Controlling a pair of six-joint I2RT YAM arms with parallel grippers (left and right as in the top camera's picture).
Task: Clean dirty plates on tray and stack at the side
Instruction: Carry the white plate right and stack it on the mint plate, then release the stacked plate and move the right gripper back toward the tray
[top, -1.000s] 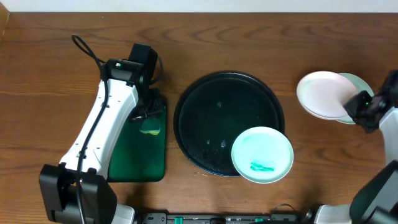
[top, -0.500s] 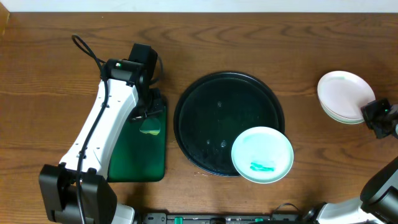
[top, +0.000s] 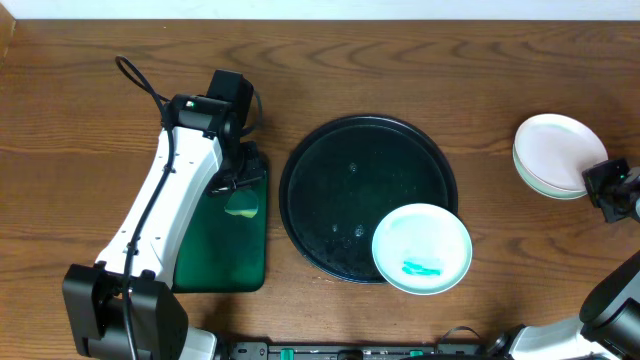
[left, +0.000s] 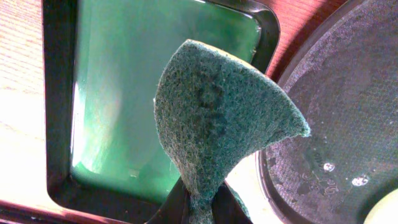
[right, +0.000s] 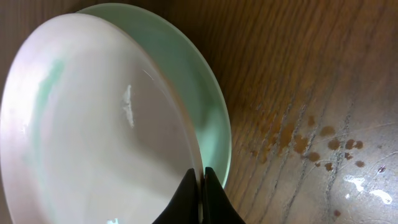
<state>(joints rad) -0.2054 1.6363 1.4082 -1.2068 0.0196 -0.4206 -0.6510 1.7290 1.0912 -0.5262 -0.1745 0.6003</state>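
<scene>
The white plate (top: 553, 147) is directly above the mint-green plate and would land stacked, so my right gripper should open its fingers.
The black tray (top: 340, 180) sits mid-table and shows in the left wrist view (left: 348, 112). A mint-green plate (top: 422, 250) with a teal smear lies on its lower right rim. At the far right, my right gripper (top: 600, 182) is shut on the rim of the white plate (top: 553, 147) (right: 93, 124), which is held just above a second mint-green plate (top: 550, 187) (right: 208, 99). My left gripper (left: 200, 208) is shut on a green scouring pad (left: 217, 118) (top: 242, 206), held over the edge of the green rectangular tray.
The dark green rectangular tray (top: 220, 250) (left: 124, 93) lies left of the black tray, under my left arm. Brown spots and wet streaks mark the wood (right: 311, 137) beside the stacked plates. A black cable (top: 135, 78) loops at the back left.
My right gripper has carried the white plate to the right, over the mint-green plate at the far right edge. The left arm has not moved.
</scene>
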